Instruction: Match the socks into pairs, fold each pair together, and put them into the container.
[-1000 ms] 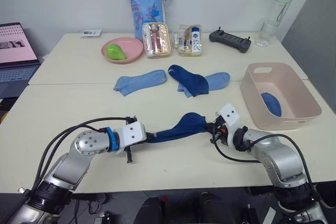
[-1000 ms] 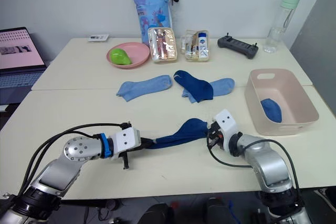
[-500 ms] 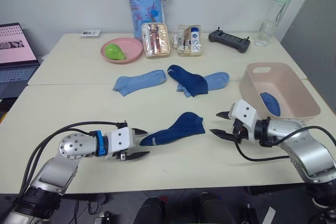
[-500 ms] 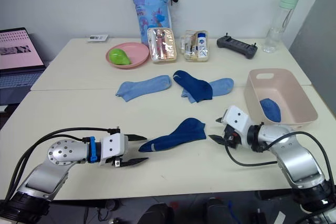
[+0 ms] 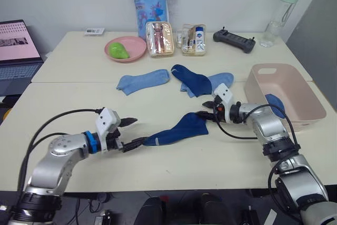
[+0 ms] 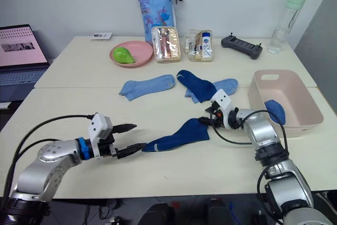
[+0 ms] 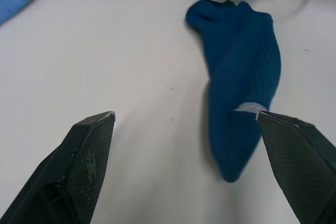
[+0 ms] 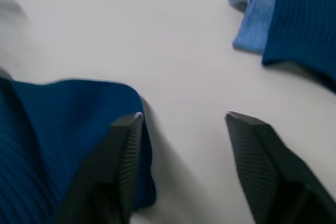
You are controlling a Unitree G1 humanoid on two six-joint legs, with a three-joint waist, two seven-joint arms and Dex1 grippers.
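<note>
The royal blue sock should be picked up next with the robot's right gripper by its cuff end, to straighten it for pairing with the other dark blue sock (image 5: 194,81).
A dark royal blue sock (image 5: 176,129) lies flat on the table's front half. My left gripper (image 5: 138,131) is open, its fingertips just off the sock's left end; in the left wrist view the sock (image 7: 241,72) lies near one finger. My right gripper (image 5: 202,108) is open at the sock's right end, one finger (image 8: 123,150) touching the sock's edge (image 8: 63,124). Farther back lie a sky blue sock (image 5: 143,81) and another dark blue sock (image 5: 190,80) resting on a second sky blue one (image 5: 222,80). The pink container (image 5: 274,69) at the right holds a blue sock (image 5: 274,103).
Along the back stand a pink plate (image 5: 138,51) with a green object, two clear pouches (image 5: 159,39), a blue patterned bag (image 5: 150,3), a black controller (image 5: 234,38) and a bottle (image 5: 279,9). A laptop (image 5: 18,46) sits at the far left.
Both grippers let go of the dark blue sock they held stretched between them; it now lies flat. The left drew back leftward; the right pulled away, then returned to the sock's right end.
</note>
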